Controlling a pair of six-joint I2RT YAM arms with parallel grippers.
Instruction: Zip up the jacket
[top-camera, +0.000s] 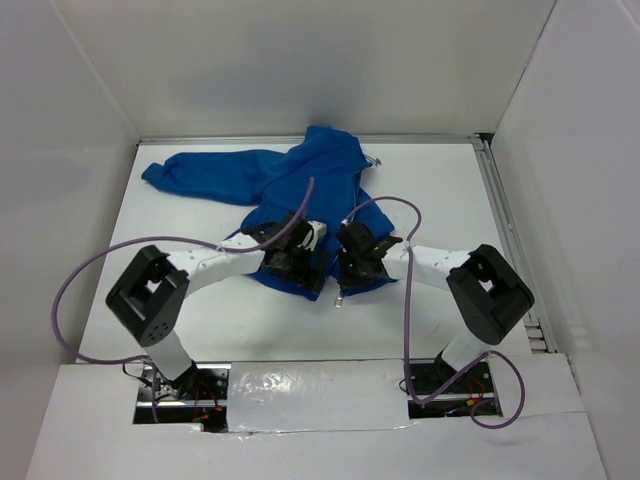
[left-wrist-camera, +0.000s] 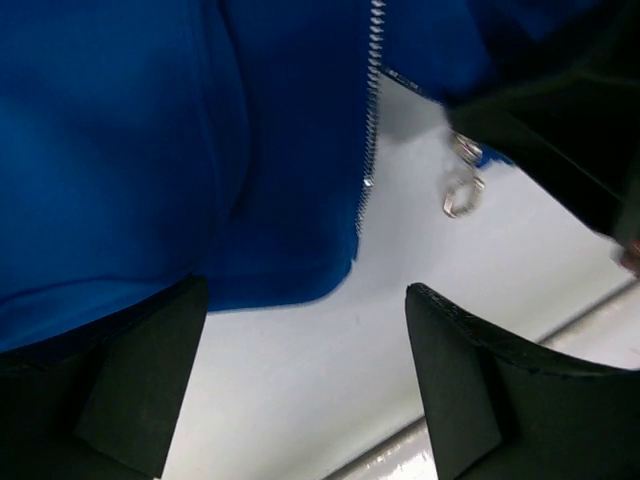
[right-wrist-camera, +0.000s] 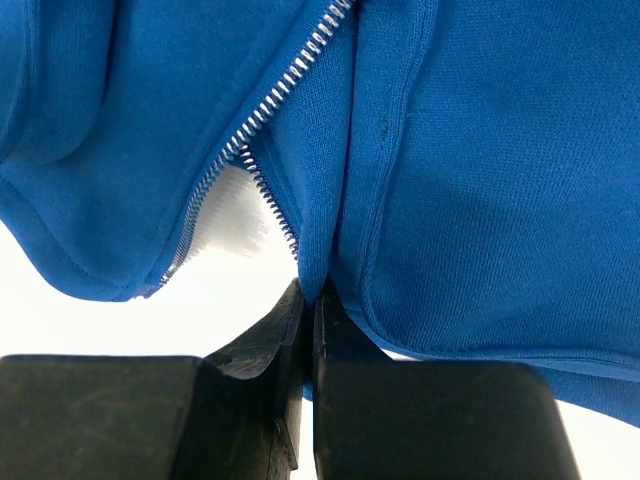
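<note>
I need to grab the jacket's near hem corner (left-wrist-camera: 328, 272) beside the zipper teeth (left-wrist-camera: 372, 100) with my left gripper next. Both rows then stay free to join and zip.
The royal-blue jacket (top-camera: 300, 175) lies crumpled at the table's middle, one sleeve stretched to the far left. My left gripper (top-camera: 295, 265) is open over its near hem. In the left wrist view the gripper (left-wrist-camera: 305, 290) is empty, with the jacket (left-wrist-camera: 150, 150), a row of zipper teeth (left-wrist-camera: 372, 100) and a metal ring pull (left-wrist-camera: 462, 190) ahead of it. My right gripper (top-camera: 350, 270) is shut on the jacket's front edge. In the right wrist view the gripper (right-wrist-camera: 312, 295) pinches a fold of blue fabric (right-wrist-camera: 480, 180) beside the zipper (right-wrist-camera: 270, 110), whose two rows part at the bottom.
White walls (top-camera: 60, 150) box in the white table (top-camera: 440, 190) on three sides. A metal rail (top-camera: 510, 240) runs along the right edge. Purple cables (top-camera: 100, 265) loop off both arms. The table's near edge (left-wrist-camera: 400, 455) shows under the left fingers.
</note>
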